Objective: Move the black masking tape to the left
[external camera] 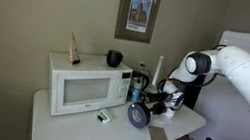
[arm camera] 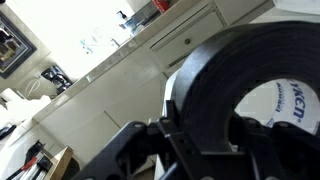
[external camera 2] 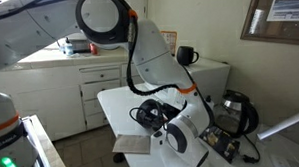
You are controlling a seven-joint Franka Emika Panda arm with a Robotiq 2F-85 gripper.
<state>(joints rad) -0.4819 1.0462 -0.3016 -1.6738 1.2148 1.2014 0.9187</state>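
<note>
The black masking tape in my fingers has its lower edge resting on the white tabletop, so my gripper will let go of the tape.
The black masking tape (external camera: 138, 115) is a thick black ring with a greyish hole, held upright on its edge over the white table (external camera: 66, 123). My gripper (external camera: 151, 109) is shut on it from the side. In an exterior view the roll (external camera 2: 175, 140) is beside the gripper (external camera 2: 159, 121), near the table's front part. In the wrist view the roll (arm camera: 212, 80) fills the right side, with a white label inside the hole. The gripper's fingers (arm camera: 200, 130) clamp its rim.
A white microwave (external camera: 87, 86) stands on the table, with a black cup (external camera: 114, 58) on top. A small green-and-white box (external camera: 104, 116) lies in front of it. A brown cardboard piece (external camera: 160, 138) lies near the table edge. White cabinets (external camera 2: 79, 81) stand behind.
</note>
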